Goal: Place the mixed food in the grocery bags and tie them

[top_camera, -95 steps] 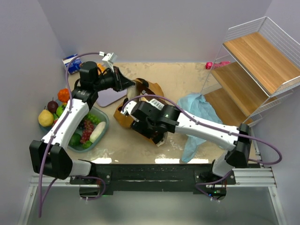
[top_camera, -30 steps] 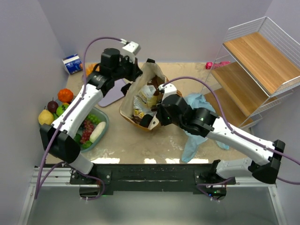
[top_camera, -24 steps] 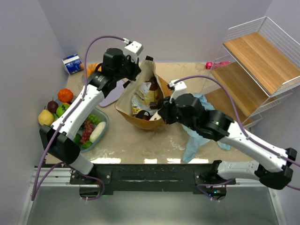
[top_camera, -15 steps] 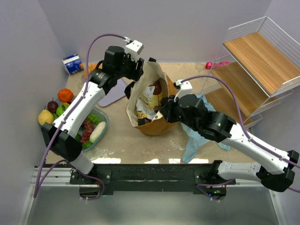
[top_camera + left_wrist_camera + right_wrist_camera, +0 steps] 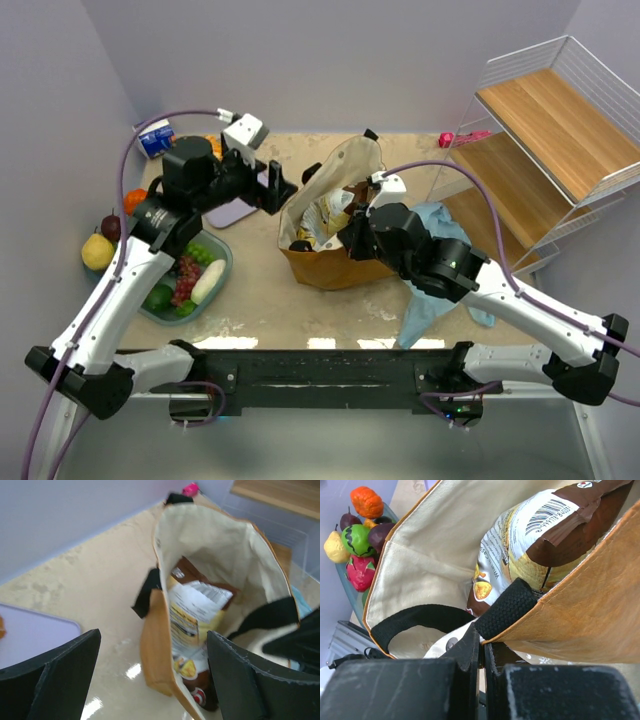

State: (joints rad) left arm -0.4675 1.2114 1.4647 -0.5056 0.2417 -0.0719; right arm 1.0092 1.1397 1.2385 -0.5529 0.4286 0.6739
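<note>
My left gripper should grab the tote (image 5: 322,262) next by its rim between the black handles, to hold the tote's opening open around the snack packets.
The mustard-tan tote (image 5: 322,262) stands upright mid-table with its mouth open. Brown and yellow snack packets (image 5: 192,615) stick up inside it. My right gripper (image 5: 353,236) is shut on the tote's right rim, where the black handle (image 5: 510,609) joins it. In the right wrist view the fingers (image 5: 470,652) pinch the fabric edge below a large packet (image 5: 532,540). My left gripper (image 5: 279,190) hangs open just left of the tote, touching nothing, and its fingers (image 5: 55,672) frame the bag's near rim. The light-blue plastic bag (image 5: 440,255) lies crumpled under my right arm. Pear (image 5: 97,252), plum (image 5: 110,226) and orange (image 5: 133,200) sit far left.
A clear teal tub (image 5: 222,272) with grapes and other produce sits beside my left arm. A lilac board (image 5: 232,212) lies behind it and a blue carton (image 5: 155,138) stands in the back left corner. A wire shelf with wooden boards (image 5: 545,140) fills the right side.
My left gripper has opened, let go of the tote's left rim and drawn back to the left. The tote now stands more upright, held only by my right gripper.
</note>
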